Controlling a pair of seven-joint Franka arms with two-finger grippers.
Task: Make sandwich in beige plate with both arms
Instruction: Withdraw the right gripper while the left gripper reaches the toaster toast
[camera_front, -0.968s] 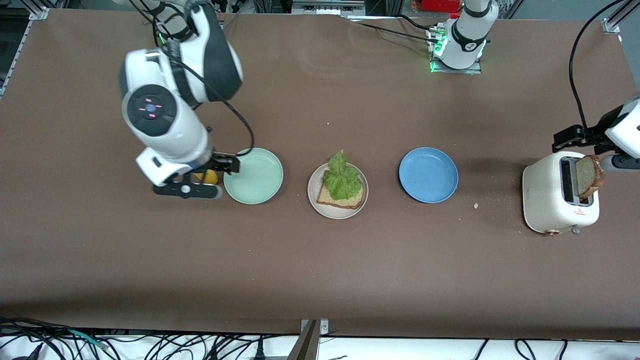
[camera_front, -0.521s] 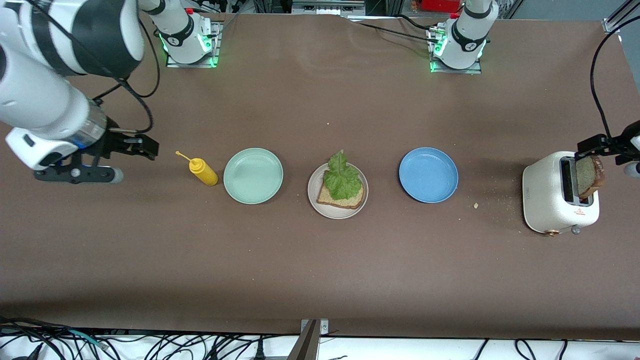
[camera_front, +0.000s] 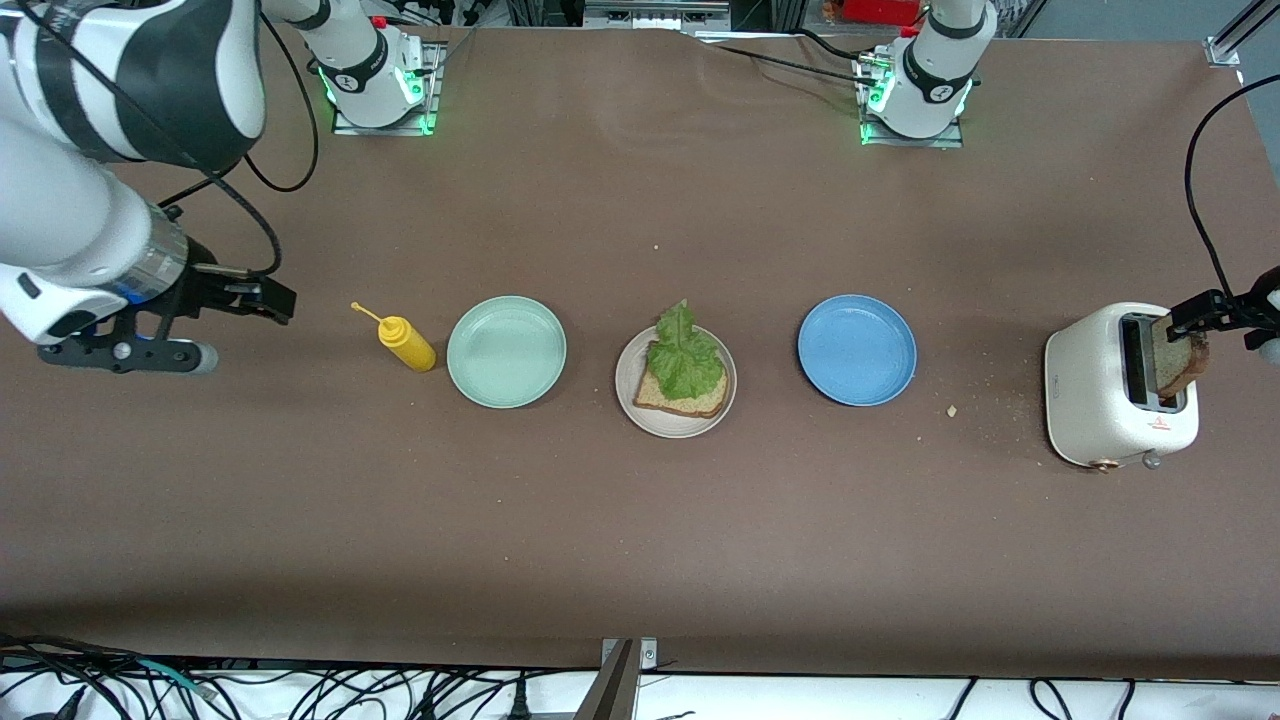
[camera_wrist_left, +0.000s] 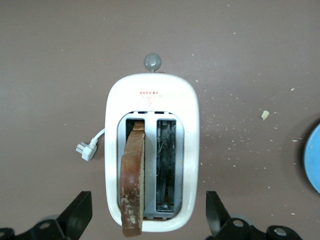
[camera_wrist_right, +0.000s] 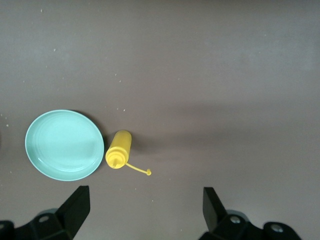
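My left gripper is to grab the bread slice next by its crust edge, which sticks out of the toaster, to top the lettuce on the beige plate (camera_front: 626, 385).
The beige plate (camera_front: 626, 385) sits mid-table with one brown bread slice (camera_front: 700, 403) on it and a green lettuce leaf (camera_front: 685, 355) on the slice. A second bread slice (camera_front: 1178, 358) stands tilted in a slot of the white toaster (camera_front: 1100, 400) at the left arm's end. It shows from above in the left wrist view (camera_wrist_left: 132, 190). My left gripper (camera_front: 1205, 312) hangs over the toaster (camera_wrist_left: 150, 100), open (camera_wrist_left: 147, 220), with its fingers apart on either side of it and touching nothing. My right gripper (camera_front: 262, 298) is open and empty (camera_wrist_right: 144, 210) over bare table at the right arm's end.
A yellow squeeze bottle (camera_front: 405, 343) lies beside the mint-green plate (camera_front: 506, 351), toward the right arm's end. A blue plate (camera_front: 857, 349) sits between the beige plate and the toaster. Crumbs (camera_front: 951, 410) lie near the toaster.
My right arm has swung from beside the mint-green plate out toward its end of the table, uncovering the yellow bottle. My left gripper has shifted over the toaster. The bread has not moved.
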